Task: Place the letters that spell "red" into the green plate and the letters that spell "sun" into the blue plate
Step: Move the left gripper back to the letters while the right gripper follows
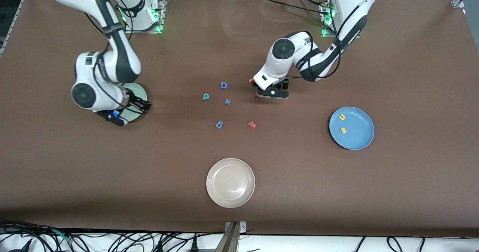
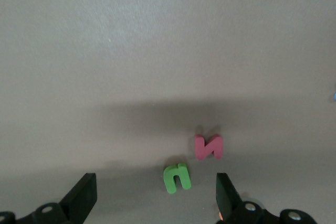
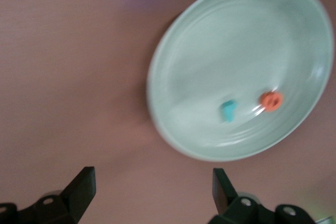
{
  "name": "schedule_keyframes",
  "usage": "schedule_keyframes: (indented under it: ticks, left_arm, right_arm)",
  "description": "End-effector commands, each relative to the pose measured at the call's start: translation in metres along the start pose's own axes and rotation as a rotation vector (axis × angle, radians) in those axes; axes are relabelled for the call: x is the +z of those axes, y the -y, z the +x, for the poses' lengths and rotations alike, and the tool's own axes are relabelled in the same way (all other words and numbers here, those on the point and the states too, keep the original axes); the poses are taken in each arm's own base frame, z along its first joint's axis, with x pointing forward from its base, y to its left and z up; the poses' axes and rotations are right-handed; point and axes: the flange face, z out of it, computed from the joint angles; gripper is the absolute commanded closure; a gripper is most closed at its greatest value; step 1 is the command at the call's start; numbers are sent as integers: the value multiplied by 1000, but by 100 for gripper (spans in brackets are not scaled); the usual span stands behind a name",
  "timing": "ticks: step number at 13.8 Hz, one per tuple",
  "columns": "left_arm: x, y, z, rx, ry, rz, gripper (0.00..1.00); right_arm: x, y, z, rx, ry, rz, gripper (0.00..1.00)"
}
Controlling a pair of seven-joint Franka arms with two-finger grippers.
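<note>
My left gripper needs to go lower before it closes on the green "n". Its fingers are above the "n" in the left wrist view.
The green plate (image 1: 140, 92) lies toward the right arm's end of the table, mostly hidden under that arm. In the right wrist view the green plate (image 3: 236, 40) holds an orange "e" (image 3: 271, 100) and a small teal letter (image 3: 228, 110). My right gripper (image 1: 141, 106) (image 3: 152, 190) hangs open and empty at the plate's edge. The blue plate (image 1: 357, 138) holds a yellow "u" (image 1: 341, 117) and a yellow "s" (image 1: 343, 130). A teal "d" (image 1: 205, 97) lies mid-table. My left gripper (image 1: 272, 94) (image 2: 155, 198) is open, low over the green "n" (image 2: 177, 177), which lies between its fingers untouched.
A dark red letter (image 2: 209, 147) lies right beside the "n". An orange letter (image 1: 251, 80) sits by the left gripper. A blue "D" (image 1: 223, 85), a blue "x" (image 1: 227, 102), a blue "6" (image 1: 219, 124) and a pink "w" (image 1: 252, 125) lie mid-table. A cream plate (image 1: 230, 197) sits nearest the camera.
</note>
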Motion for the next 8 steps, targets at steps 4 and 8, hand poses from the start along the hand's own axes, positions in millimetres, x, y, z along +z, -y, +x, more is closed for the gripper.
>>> schedule_keyframes:
  ticks: [4,8]
  left_arm:
    - [7,-15,-15,11,-24,-1,0]
    - [26,-14,-20,23,-59,28,0]
  right_arm:
    - [-1,107,-54,210,-13,53,2]
    - [30,151,-77,353,-26,131,2]
